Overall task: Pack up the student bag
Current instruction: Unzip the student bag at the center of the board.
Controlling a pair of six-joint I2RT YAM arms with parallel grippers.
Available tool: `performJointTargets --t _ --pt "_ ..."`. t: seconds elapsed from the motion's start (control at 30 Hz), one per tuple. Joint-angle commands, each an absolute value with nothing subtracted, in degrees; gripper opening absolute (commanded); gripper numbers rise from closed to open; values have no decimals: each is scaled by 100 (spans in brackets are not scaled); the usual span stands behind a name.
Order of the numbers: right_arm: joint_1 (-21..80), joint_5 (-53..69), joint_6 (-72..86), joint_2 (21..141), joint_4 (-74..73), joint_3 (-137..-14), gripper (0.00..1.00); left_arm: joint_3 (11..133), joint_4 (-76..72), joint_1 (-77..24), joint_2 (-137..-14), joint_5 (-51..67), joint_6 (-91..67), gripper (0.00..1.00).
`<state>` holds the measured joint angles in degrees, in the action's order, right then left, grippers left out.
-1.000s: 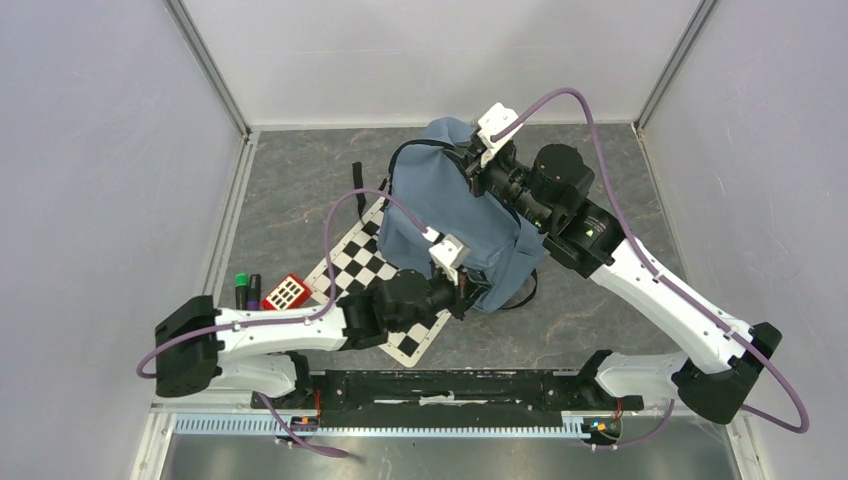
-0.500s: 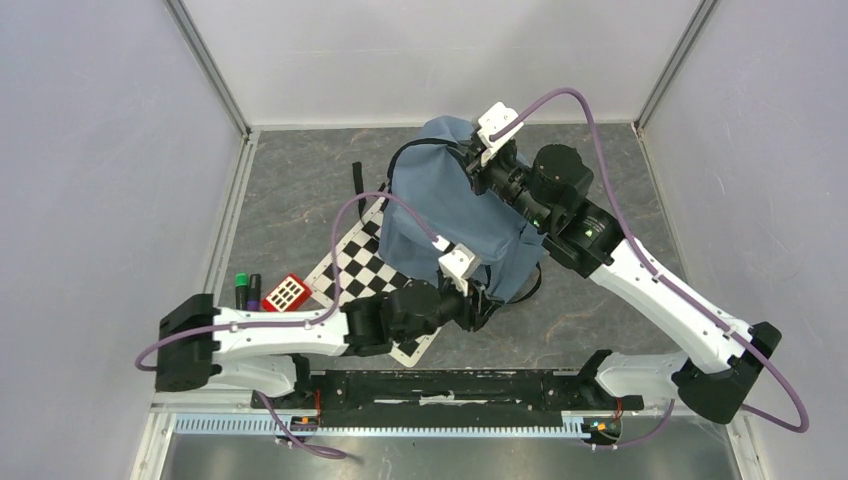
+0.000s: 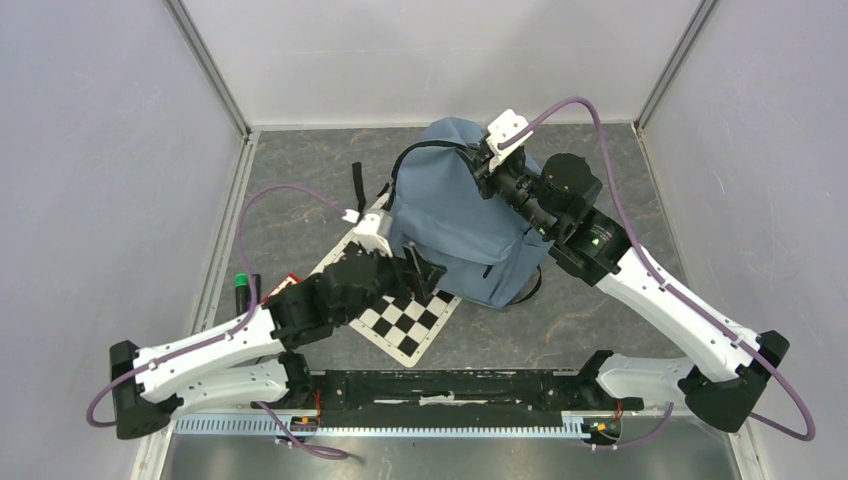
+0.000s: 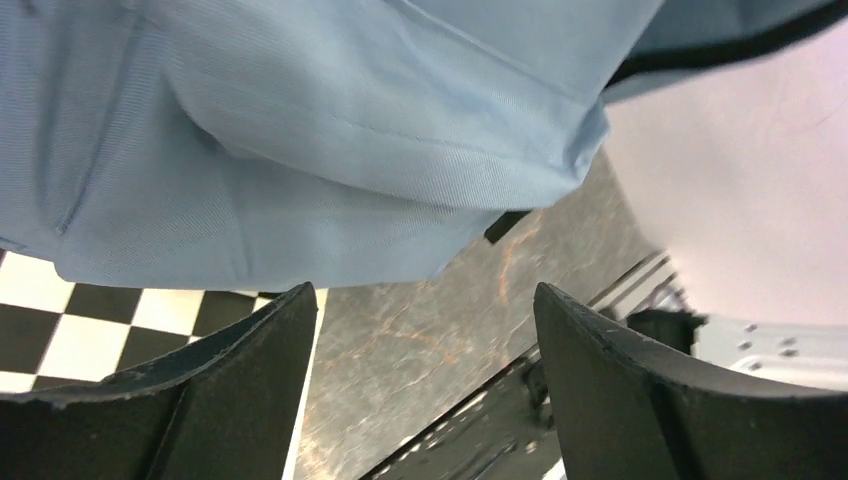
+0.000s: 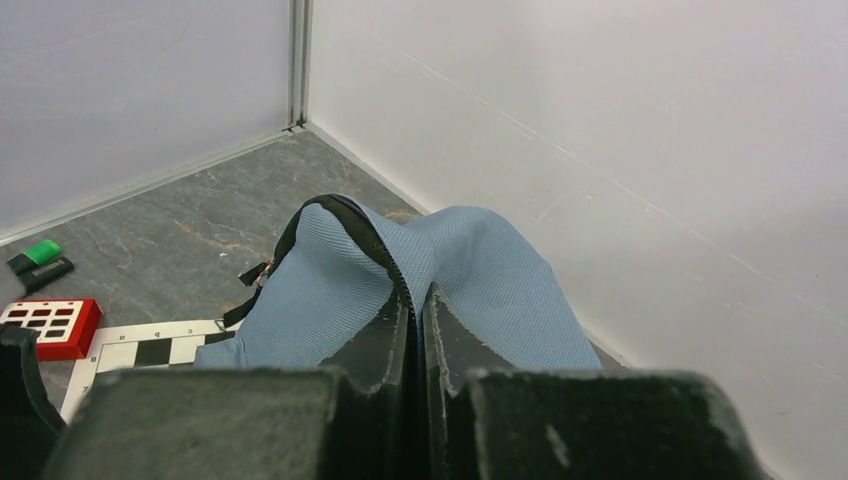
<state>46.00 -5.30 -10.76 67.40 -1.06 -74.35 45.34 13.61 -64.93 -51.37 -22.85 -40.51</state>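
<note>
I need to open my right gripper now. The bag's body spreads below the pinched zip edge, so that edge would settle on the top of the bag.
The grey-blue student bag (image 3: 455,215) stands at the middle back of the floor, its lower edge over a checkerboard sheet (image 3: 405,322). My right gripper (image 3: 487,163) is at the bag's top, shut on the black zip edge and holding it up. In the right wrist view the jaws (image 5: 417,300) pinch that zip rim of the bag (image 5: 320,290). My left gripper (image 3: 420,278) is open, just left of the bag's lower corner and apart from it. In the left wrist view its fingers (image 4: 240,380) stand wide with only floor between them, and the bag (image 4: 300,130) hangs above.
A green-capped marker (image 3: 241,284) and a red gridded block (image 3: 288,284) lie at the left beside my left arm; both also show in the right wrist view, marker (image 5: 40,253) and block (image 5: 45,325). A black strap (image 3: 357,185) trails left of the bag. Walls enclose three sides.
My left gripper let go of the bag's lower front, opened wide and drew back to the left. The bag's bottom dropped and settled. My right gripper kept its hold, shifting slightly.
</note>
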Motion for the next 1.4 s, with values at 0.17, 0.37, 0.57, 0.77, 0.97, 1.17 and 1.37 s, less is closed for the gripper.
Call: performJointTargets --t 0.17,0.37,0.57,0.77,0.97,1.17,1.37 --pt "4618 -576 -1037 6531 207 -7466 10 4318 166 -5719 -5033 -1957 -5605 81" --pt "4628 -580 -1085 6548 156 -7471 10 4318 -90 -5460 -5327 -2011 -5809 77" --pt "4631 -626 -1245 6511 -271 -7519 19 4278 -482 -5305 -5422 -2116 -5865 46" --pt "4627 -817 -1404 6226 -1088 -7721 67 4228 -424 -5182 -5418 -2232 -5801 9" --pt "4632 -759 -1574 5720 -1468 -7719 95 4100 -413 -5115 -5346 -2206 -5810 2" --pt "4645 753 -1681 5256 -1342 -7102 98 4021 -404 -5115 -5236 -2171 -5827 2" --pt "4966 737 -1690 5439 -1335 -6463 91 3956 -431 -5115 -5127 -2144 -5875 2"
